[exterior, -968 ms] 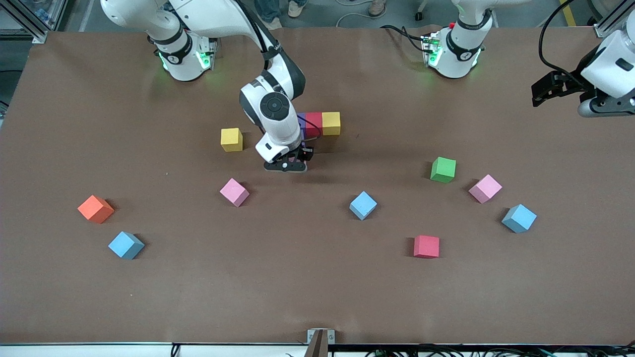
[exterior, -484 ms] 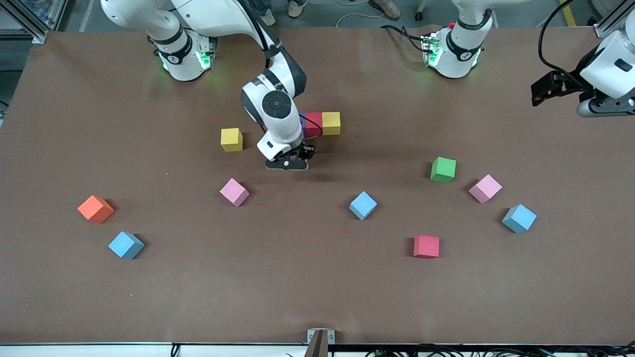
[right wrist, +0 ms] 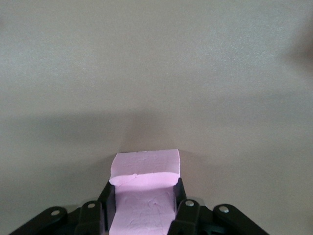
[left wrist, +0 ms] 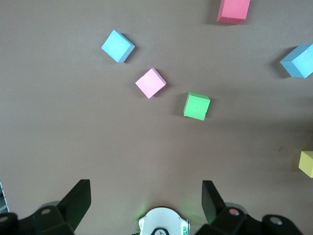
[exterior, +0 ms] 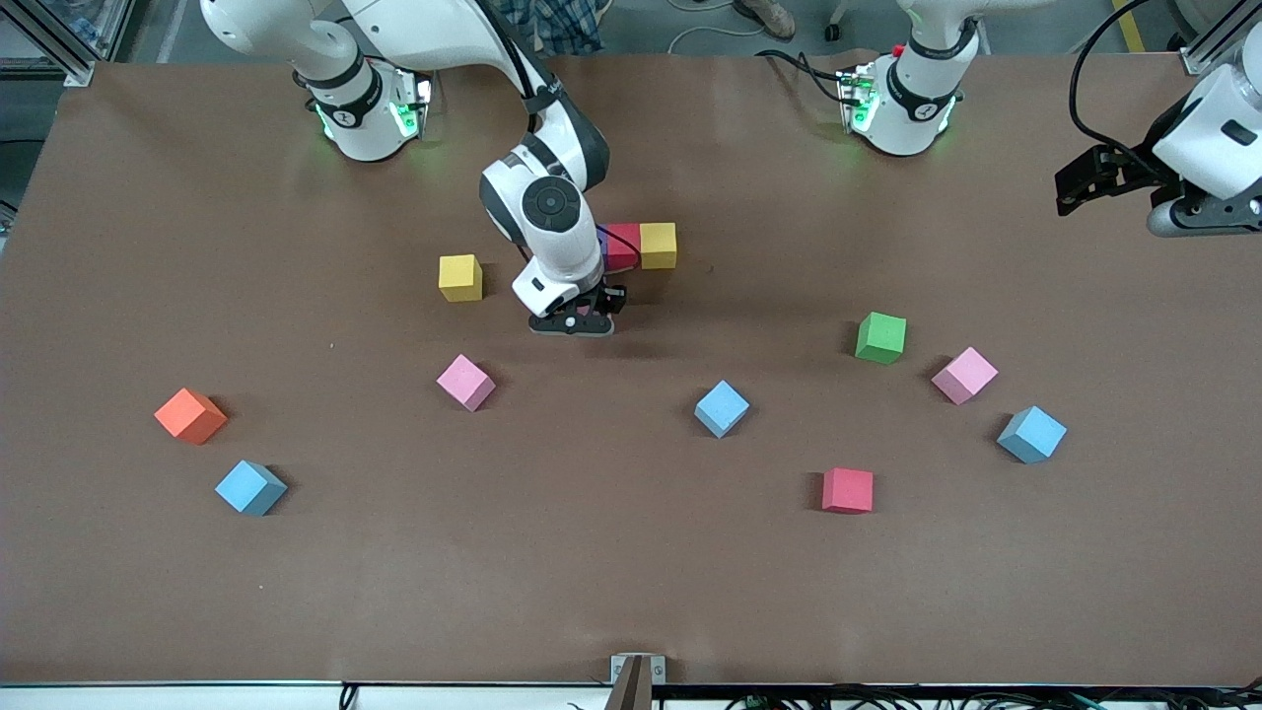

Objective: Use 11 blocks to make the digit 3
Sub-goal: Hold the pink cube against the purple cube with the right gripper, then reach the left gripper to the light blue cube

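Observation:
My right gripper should open now, because the pink block (right wrist: 144, 169) sits low on the tabletop against the purple block and would stay standing.
My right gripper (exterior: 573, 321) is shut on a pink block (right wrist: 144, 169) and holds it low over the table, beside a row of a purple block (exterior: 600, 247), a red block (exterior: 622, 247) and a yellow block (exterior: 658, 245); the wrist hides most of the purple one. Loose blocks lie around: yellow (exterior: 460, 277), pink (exterior: 465, 382), light blue (exterior: 722, 407), green (exterior: 880, 337), pink (exterior: 964, 375), red (exterior: 848, 490). My left gripper (exterior: 1068, 189) waits open and empty, raised at the left arm's end of the table; its wrist view (left wrist: 146, 200) shows the green block (left wrist: 197, 106) and pink block (left wrist: 150, 82).
An orange cube (exterior: 190, 415) and a blue cube (exterior: 250, 487) lie toward the right arm's end, near the front camera. Another blue cube (exterior: 1031, 434) lies beside the pink block toward the left arm's end.
My right gripper has shifted slightly toward the row of blocks with the pink block in it. The left arm has not moved.

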